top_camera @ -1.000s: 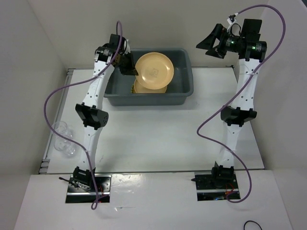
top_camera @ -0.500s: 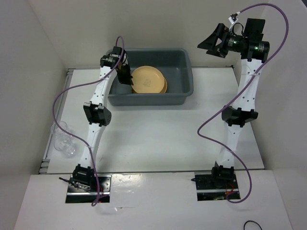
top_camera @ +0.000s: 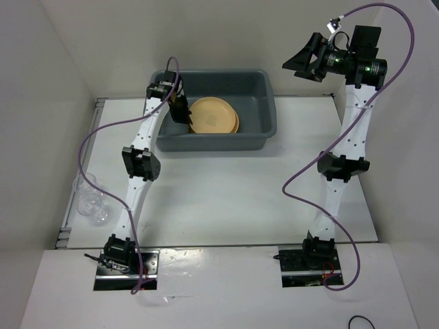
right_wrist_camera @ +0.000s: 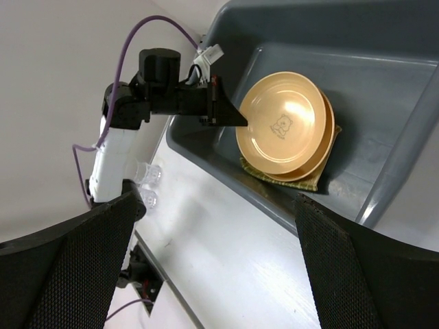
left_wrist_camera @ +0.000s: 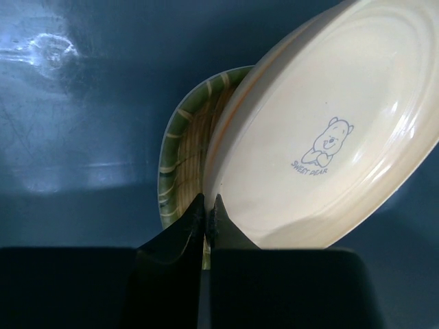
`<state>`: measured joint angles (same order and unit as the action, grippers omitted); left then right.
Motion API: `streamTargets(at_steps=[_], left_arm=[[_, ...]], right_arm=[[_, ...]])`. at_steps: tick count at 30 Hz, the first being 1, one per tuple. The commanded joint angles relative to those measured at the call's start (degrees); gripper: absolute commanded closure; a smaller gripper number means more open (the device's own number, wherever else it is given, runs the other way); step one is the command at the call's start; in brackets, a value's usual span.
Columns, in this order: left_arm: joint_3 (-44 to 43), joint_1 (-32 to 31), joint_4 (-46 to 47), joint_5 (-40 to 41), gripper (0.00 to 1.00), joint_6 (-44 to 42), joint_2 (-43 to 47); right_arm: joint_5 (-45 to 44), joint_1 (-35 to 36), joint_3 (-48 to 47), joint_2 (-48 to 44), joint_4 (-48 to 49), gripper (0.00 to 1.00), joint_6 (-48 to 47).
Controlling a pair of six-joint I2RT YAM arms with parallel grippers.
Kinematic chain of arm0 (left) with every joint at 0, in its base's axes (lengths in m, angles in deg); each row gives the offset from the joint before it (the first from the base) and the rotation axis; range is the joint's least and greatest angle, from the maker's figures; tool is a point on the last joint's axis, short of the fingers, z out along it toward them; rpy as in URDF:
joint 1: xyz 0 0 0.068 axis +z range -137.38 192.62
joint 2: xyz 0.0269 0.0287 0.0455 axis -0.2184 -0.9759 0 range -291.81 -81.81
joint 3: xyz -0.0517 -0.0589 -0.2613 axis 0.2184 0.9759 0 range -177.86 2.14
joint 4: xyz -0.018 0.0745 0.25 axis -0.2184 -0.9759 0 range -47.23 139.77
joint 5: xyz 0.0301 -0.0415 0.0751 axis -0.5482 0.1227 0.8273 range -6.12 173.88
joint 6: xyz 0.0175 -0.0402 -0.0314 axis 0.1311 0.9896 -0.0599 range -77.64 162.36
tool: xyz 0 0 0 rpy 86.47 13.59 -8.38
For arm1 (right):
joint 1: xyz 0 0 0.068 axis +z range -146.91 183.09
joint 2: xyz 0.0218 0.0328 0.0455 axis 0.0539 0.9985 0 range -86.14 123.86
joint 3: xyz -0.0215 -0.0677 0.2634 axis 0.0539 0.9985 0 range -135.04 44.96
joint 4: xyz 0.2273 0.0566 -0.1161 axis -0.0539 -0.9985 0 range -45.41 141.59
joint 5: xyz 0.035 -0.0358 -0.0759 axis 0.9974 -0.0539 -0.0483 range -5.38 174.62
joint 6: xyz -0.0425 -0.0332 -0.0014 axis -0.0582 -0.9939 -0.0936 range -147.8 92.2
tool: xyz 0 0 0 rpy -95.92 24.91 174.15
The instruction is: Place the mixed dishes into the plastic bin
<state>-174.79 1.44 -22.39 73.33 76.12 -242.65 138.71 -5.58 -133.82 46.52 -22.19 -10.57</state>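
The top plate is low over the second plate and overlaps most of it, so it would land on it. It is now time for my left gripper to open.
The dark grey plastic bin stands at the back of the table. Inside it an orange-yellow plate with a small bear mark lies tilted on a second plate, and both rest on the green slatted tray. My left gripper reaches into the bin's left side and is shut on the top plate's rim. In the left wrist view the gripper pinches the plate, with the tray's greenish rim behind it. My right gripper is open and empty, high above the table to the right of the bin.
Clear plastic cups sit at the table's left edge and also show in the right wrist view. White walls close in the left, back and right sides. The bin's walls surround the left gripper.
My left gripper has lowered the held plate from above the bin down onto the other plate inside it. The right arm has barely moved.
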Motion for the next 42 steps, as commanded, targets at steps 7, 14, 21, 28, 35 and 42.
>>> streamTargets(at_steps=[7, 14, 21, 28, 35, 42], left_arm=[[-2.46, -0.16, 2.55, -4.48, 0.87, 2.19, -0.88], [-2.46, -0.16, 2.55, -7.64, 0.43, 1.57, -1.41], [-2.46, -0.16, -1.03, -2.49, 0.0, -0.52, 7.7], [7.9, 1.85, -2.28, 28.73, 0.0, -2.74, 31.18], [27.38, 15.19, -1.67, 35.78, 0.0, 5.69, 48.74], [63.33, 23.38, 6.84, 30.06, 0.0, 6.23, 58.6]], right_arm=[[1.81, -0.39, -1.05, -2.76, -0.4, 0.01, -0.62], [2.34, -0.39, -1.05, -2.23, -0.4, 0.01, -0.62], [2.87, -0.39, -1.05, -2.23, -0.4, 0.01, -0.62], [2.87, -0.39, -1.05, -1.62, -0.4, 0.01, -1.15], [4.62, -0.39, -1.05, 0.32, -0.4, 0.01, -1.15], [5.15, -0.39, -1.05, 1.37, -0.4, 0.01, -1.15]])
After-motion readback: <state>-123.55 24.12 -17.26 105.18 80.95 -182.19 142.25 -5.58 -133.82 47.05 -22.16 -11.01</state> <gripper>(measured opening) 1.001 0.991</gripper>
